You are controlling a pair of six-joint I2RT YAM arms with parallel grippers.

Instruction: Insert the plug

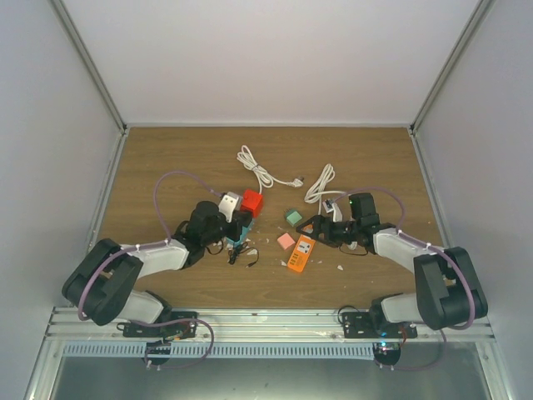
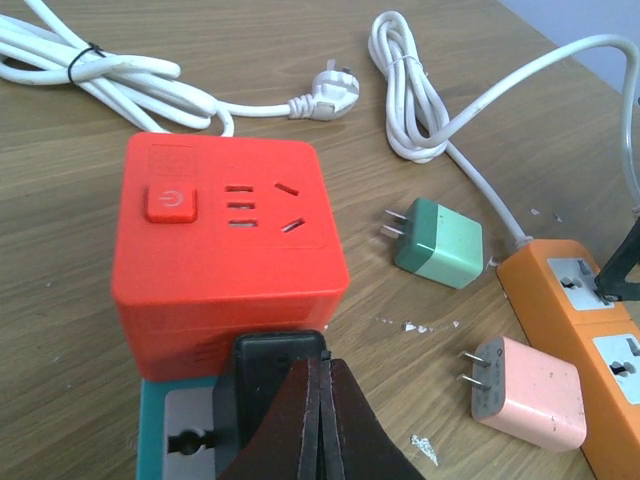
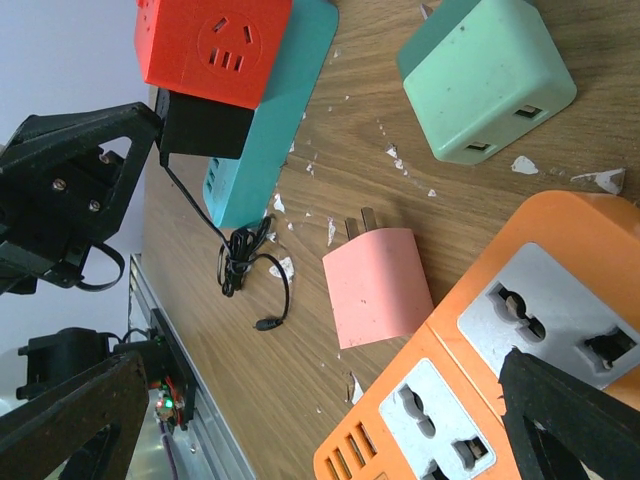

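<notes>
The closed fingers of my left gripper only rest on the edge of the black plug. The plug would stay in the teal power strip if I lifted that gripper now.
A black plug sits in a socket of the teal power strip, right against a red cube socket. My left gripper is shut, its tips resting on the plug's top edge with nothing between them. From the right wrist view the plug, teal strip and left gripper show together. My right gripper is open and empty above the far end of the orange power strip. From above, the left gripper and right gripper sit mid-table.
A pink charger and a green charger lie loose between the strips. The plug's black cord is coiled on the wood. Two white cables lie further back. White walls enclose the table.
</notes>
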